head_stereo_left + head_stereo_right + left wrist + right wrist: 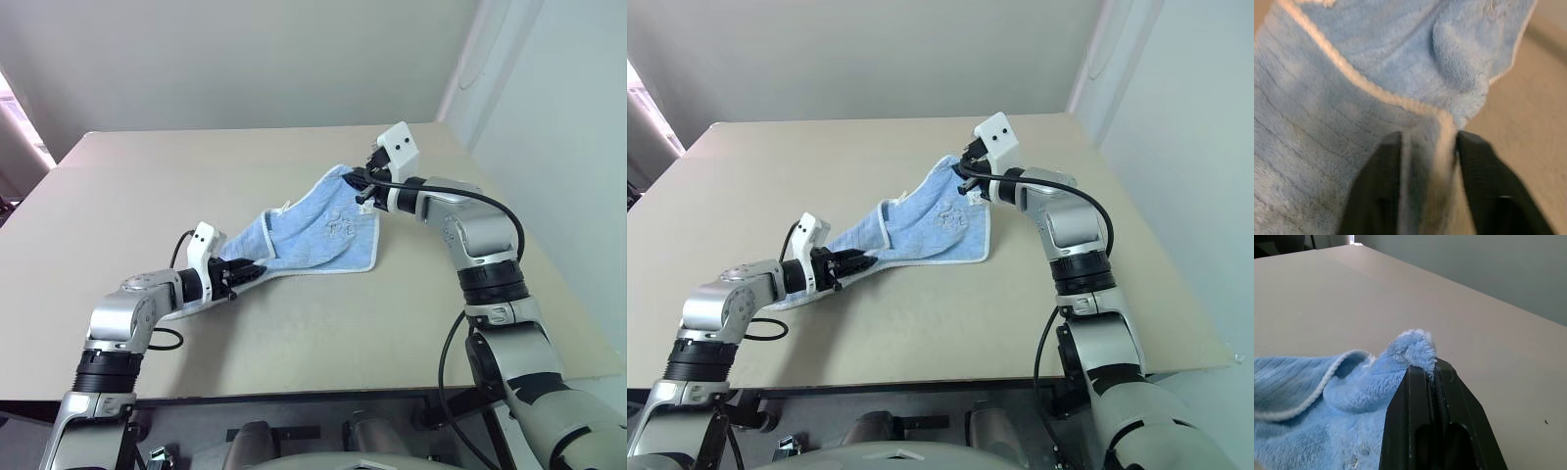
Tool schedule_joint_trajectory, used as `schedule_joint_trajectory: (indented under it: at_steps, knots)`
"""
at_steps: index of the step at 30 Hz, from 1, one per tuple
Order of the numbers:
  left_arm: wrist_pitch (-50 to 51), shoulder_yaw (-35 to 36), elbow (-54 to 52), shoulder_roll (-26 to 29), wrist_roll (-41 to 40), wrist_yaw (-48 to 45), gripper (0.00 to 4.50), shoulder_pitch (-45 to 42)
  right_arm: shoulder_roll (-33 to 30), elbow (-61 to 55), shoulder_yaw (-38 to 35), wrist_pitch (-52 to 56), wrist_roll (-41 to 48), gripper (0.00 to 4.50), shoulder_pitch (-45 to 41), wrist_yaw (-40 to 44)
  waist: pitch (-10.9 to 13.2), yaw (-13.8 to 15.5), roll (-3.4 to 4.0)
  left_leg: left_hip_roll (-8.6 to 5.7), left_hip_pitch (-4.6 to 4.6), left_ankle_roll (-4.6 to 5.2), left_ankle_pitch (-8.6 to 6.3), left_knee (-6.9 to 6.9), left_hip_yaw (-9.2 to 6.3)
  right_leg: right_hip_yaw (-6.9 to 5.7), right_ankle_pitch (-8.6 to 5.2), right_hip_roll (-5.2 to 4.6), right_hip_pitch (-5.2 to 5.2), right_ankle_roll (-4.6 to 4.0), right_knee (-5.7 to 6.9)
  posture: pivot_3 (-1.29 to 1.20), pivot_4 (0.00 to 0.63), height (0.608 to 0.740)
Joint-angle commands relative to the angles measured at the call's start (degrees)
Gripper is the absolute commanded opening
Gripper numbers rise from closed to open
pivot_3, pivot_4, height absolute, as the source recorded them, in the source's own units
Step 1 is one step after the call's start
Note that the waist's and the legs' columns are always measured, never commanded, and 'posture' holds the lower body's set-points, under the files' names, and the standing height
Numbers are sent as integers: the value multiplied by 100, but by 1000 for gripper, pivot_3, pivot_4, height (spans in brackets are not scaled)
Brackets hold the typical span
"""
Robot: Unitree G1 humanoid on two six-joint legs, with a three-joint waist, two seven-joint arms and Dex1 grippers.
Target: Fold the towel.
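The towel needs to be folded into a neat strip, so the left gripper should next grip it by its white-stitched end (1437, 128).
The light blue towel (313, 230) with white edging lies stretched slantwise across the beige table (137, 186), partly doubled over itself. My right gripper (361, 181) is shut on the towel's far corner (1413, 346) and holds it a little above the tabletop. My left gripper (250, 273) is at the towel's near end, low over the table. In the left wrist view its two black fingers (1381, 166) stand apart, with the white-stitched towel edge (1442, 132) lying loosely between them.
The table's right edge (549, 245) runs close behind my right arm, with a white wall beyond it. Bare tabletop stretches to the left of the towel and behind it. The front edge (294, 392) lies just below my left arm.
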Motion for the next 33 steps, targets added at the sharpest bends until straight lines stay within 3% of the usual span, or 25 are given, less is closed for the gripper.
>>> schedule_joint_trajectory:
  at_steps: [1,14,21,27,33]
  knots:
    - [-254,-84,-14,24,221,87,2548,-94,-62,-303,-40,-37,76,0,-68,35,0,2,0,0,0,0,0,1,0,0,0,0,1,0,0,0,0,740]
    - [-581,-254,370,-200,476,124,2548,-347,-43,-282,-67,-36,55,0,-67,-24,0,2,0,0,0,0,0,2,0,0,0,0,2,0,0,0,0,740]
    - [-576,-174,304,-165,443,61,160,-323,-56,-256,-78,-44,55,0,-86,-40,0,0,0,0,0,0,0,1,0,0,0,0,1,0,0,0,0,740]
    - [-504,24,342,-46,335,-10,45,-327,-16,-185,-98,-87,53,0,-113,-87,0,-2,0,0,0,0,0,1,0,0,0,0,0,0,0,0,0,740]
    - [-51,1244,575,434,-435,-50,45,-731,-32,-32,-241,-207,59,0,-141,-249,0,-10,-1,1,0,0,0,1,-2,0,0,2,-2,0,1,0,0,740]
